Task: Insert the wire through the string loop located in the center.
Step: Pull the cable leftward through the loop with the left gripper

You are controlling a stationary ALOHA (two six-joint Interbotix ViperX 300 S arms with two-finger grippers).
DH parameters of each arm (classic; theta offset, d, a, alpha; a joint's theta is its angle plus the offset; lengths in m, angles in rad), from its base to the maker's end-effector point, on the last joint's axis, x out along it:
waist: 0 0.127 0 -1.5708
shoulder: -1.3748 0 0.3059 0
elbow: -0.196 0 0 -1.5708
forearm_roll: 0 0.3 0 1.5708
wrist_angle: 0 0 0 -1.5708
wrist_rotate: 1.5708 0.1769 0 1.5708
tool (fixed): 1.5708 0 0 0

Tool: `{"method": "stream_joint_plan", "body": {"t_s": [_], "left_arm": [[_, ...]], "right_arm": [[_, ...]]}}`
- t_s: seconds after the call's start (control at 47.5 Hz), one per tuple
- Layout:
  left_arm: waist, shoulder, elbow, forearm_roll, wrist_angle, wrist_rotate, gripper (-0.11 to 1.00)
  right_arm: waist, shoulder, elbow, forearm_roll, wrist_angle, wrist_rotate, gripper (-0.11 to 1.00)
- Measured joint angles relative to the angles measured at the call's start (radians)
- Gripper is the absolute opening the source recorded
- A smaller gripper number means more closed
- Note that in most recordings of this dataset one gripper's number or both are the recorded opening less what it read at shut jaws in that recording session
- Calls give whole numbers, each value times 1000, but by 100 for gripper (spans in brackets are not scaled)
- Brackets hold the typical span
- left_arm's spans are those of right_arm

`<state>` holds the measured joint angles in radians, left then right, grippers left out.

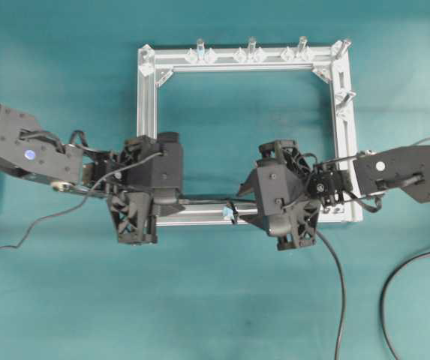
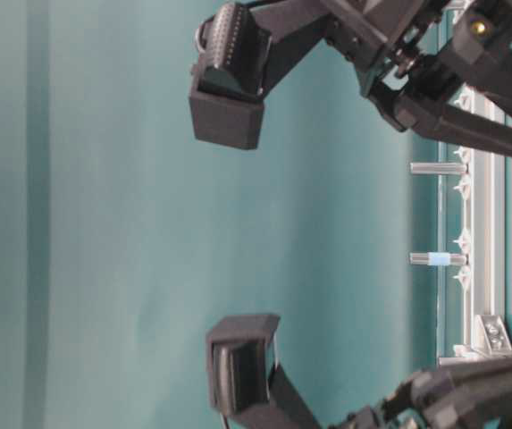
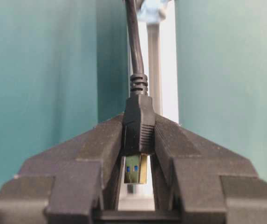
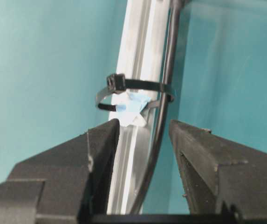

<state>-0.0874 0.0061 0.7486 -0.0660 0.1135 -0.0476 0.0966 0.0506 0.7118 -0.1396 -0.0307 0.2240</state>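
Note:
The black plug [image 3: 139, 128] is hanging above the aluminium bar, short of the teal cloth, so the left gripper has to keep holding the plug for now. It should move about 11 cm away from the black loop and about 3 cm down first, then let go of the plug over the cloth.
In the left wrist view my left gripper [image 3: 139, 120] is shut on the wire's black plug [image 3: 139, 128]. Its brass tip [image 3: 136, 169] points back between the fingers, and the cable [image 3: 133, 46] runs away along the rail. From overhead the wire [image 1: 207, 201] stretches along the frame's front rail [image 1: 192, 219] from my left gripper [image 1: 178, 201] towards my right gripper [image 1: 242, 204]. The cable-tie loop [image 4: 124, 93], a thin black ring with a pale-blue bit, stands on that rail. The wire [image 4: 167, 79] crosses its right end and seems threaded through. My right gripper [image 4: 145, 127] is open, astride rail and wire, touching neither.
A square aluminium frame [image 1: 148, 112] lies on the teal cloth, with clear-and-silver pegs [image 1: 251, 46] along its far rail and one blue-taped peg [image 2: 434, 259] seen from table level. Black cable [image 1: 340, 300] trails off over the near right of the table.

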Motion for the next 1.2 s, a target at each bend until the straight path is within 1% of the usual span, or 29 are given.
{"method": "stream_joint_plan", "body": {"t_s": [0.168, 0.358, 0.758, 0.842, 0.948, 1.053, 1.201], "left_arm": [[0, -43, 38, 0, 5, -2, 16], [0, -95, 72, 0, 34, -35, 16], [-29, -204, 127, -2, 150, -55, 14], [-37, -225, 150, -2, 161, -75, 14], [-41, -249, 172, 0, 166, -104, 11], [-49, -270, 195, 0, 166, -137, 10], [-61, -279, 210, 0, 164, -149, 10]], "right_arm": [[0, 0, 0, 0, 3, 0, 50], [0, 0, 0, 0, 3, 0, 50], [-2, 2, 0, 0, 3, 0, 50], [0, 0, 0, 0, 3, 0, 50], [0, 0, 0, 0, 3, 0, 50], [0, 0, 0, 0, 3, 0, 50], [0, 0, 0, 0, 3, -2, 50]]}}
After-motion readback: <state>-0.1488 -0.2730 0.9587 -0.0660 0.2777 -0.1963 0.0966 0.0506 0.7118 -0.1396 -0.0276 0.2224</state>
